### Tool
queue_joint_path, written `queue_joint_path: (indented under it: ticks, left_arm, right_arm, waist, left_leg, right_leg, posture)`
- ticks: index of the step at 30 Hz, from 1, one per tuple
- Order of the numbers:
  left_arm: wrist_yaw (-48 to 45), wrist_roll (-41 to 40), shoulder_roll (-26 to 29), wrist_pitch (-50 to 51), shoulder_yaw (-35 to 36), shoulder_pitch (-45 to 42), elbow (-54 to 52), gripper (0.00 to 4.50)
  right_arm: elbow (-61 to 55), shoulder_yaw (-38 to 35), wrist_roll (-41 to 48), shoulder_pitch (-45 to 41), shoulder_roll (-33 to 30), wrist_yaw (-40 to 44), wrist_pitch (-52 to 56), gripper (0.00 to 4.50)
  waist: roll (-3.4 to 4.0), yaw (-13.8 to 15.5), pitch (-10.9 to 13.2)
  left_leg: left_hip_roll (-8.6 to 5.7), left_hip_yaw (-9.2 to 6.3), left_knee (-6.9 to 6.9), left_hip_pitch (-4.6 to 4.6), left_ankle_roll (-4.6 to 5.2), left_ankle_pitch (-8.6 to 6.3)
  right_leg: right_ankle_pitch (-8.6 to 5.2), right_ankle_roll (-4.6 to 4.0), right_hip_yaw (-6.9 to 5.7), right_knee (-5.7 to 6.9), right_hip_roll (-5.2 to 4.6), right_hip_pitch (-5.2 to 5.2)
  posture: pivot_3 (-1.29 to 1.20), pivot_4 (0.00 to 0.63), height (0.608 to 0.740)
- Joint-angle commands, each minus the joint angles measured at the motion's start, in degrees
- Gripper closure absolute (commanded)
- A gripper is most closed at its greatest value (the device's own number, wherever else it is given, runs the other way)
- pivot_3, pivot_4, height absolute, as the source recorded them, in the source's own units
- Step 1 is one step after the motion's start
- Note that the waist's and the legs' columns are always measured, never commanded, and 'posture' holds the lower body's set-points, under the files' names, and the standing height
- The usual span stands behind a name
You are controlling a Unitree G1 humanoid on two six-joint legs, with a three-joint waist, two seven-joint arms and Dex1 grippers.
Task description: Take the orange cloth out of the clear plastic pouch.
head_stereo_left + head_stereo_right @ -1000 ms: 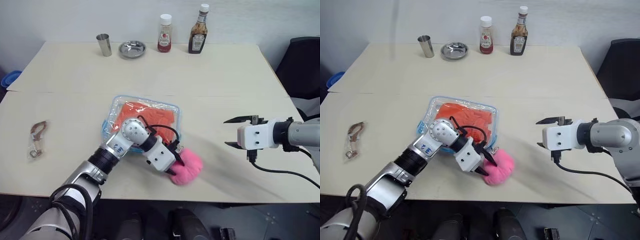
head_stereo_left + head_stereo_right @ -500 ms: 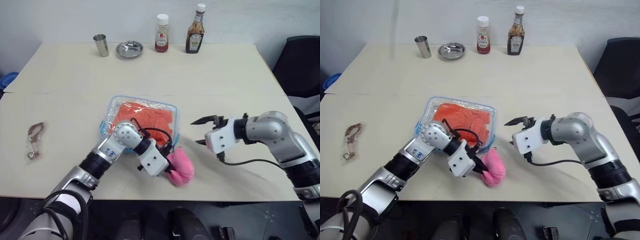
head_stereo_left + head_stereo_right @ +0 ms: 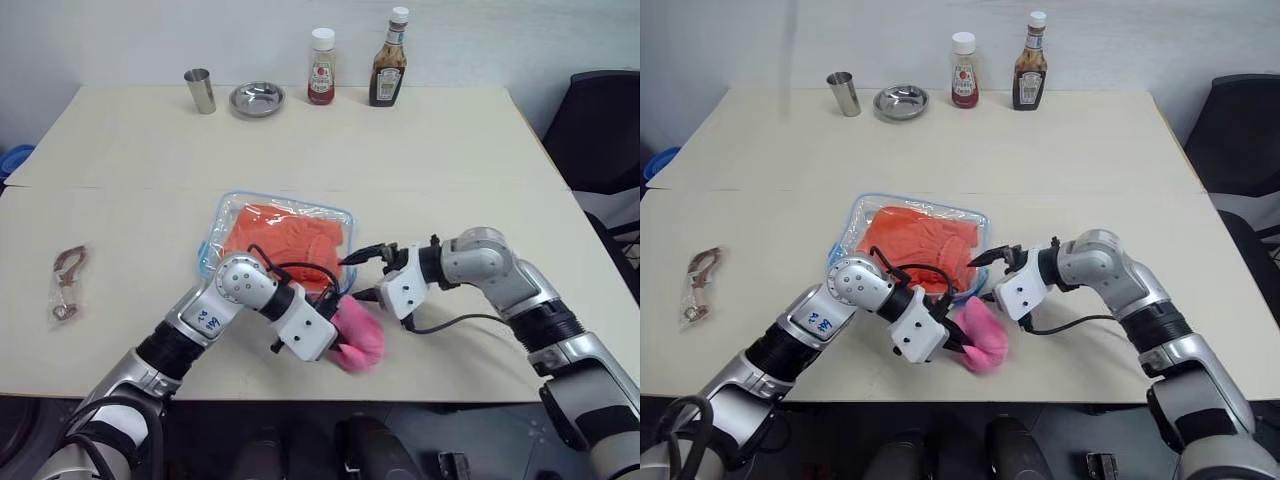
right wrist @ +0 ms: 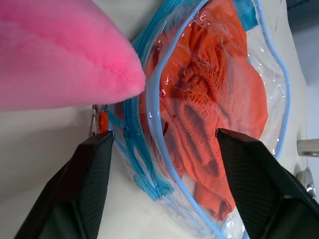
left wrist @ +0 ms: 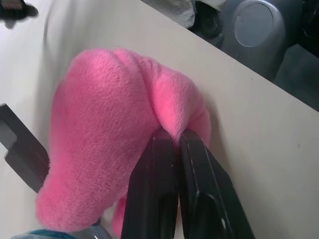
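Observation:
The orange cloth [image 4: 209, 104] is inside the pouch. To get at it, my right gripper should grab the pouch by its light blue edge [image 4: 160, 129] next.
The clear plastic pouch [image 3: 215, 226] lies flat mid-table with the orange cloth [image 3: 285, 232] inside it. At its near right corner rests a pink plush ball [image 3: 362, 337]; my left gripper [image 3: 334, 310] is shut on the ball's fluff, the fingers [image 5: 164, 164] pinching it. My right gripper [image 3: 361, 277] is open at the pouch's right corner, just above the ball. In the right wrist view its fingers [image 4: 89, 174] stand wide apart on either side of the blue zipper edge [image 4: 154, 94], with the cloth [image 4: 209, 99] beyond and the ball [image 4: 60, 55] beside it.
Along the far edge stand a metal cup [image 3: 198, 90], a metal dish [image 3: 256, 98], a ketchup bottle [image 3: 321, 66] and a brown sauce bottle [image 3: 388, 58]. A small packet with a brown clip [image 3: 66, 283] lies at the left. A black chair [image 3: 600, 130] is beyond the right edge.
My right arm has swung in from the right to the pouch's corner. My left gripper has shut on the pink ball, which has stayed nearly in place.

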Motion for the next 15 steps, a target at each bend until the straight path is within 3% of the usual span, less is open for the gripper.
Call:
queue_joint_path:
  ticks: [1, 7, 15]
  left_arm:
    - [0.5, -0.1, 0.3, 1.3, 0.7, 0.5, -2.4, 4.5]
    - [0.8, -0.5, 0.2, 2.2, 0.8, 0.4, -2.6, 4.5]
    - [1.8, -5.6, 4.4, 11.0, 7.3, 4.1, -6.6, 4.5]
  right_arm:
    - [1.3, 0.0, -0.5, -1.7, 0.9, -1.4, -1.6, 2.37]
    - [3.6, 0.2, -1.9, -2.7, 1.5, -2.8, -2.7, 4.48]
    - [5.4, -0.5, -0.6, -3.3, -0.9, -1.3, -3.8, 4.48]
  waist:
    - [0.0, -0.1, 0.0]
    - [0.0, -0.3, 0.0]
    - [0.01, -0.5, 0.0]
  left_leg:
    - [0.0, 0.0, 0.0, 0.0, 0.0, 0.0]
    - [0.0, 0.0, 0.0, 0.0, 0.0, 0.0]
    - [0.01, 0.0, 0.0, 0.0, -0.01, 0.0]
  right_leg:
    - [0.0, 0.0, 0.0, 0.0, 0.0, 0.0]
    - [0.0, 0.0, -0.01, 0.02, 0.0, 0.0]
    - [0.0, 0.0, -0.01, 0.04, 0.0, -0.02]
  posture:
    - [0.0, 0.15, 0.74]
    - [0.0, 0.15, 0.74]
    - [0.0, 0.15, 0.74]
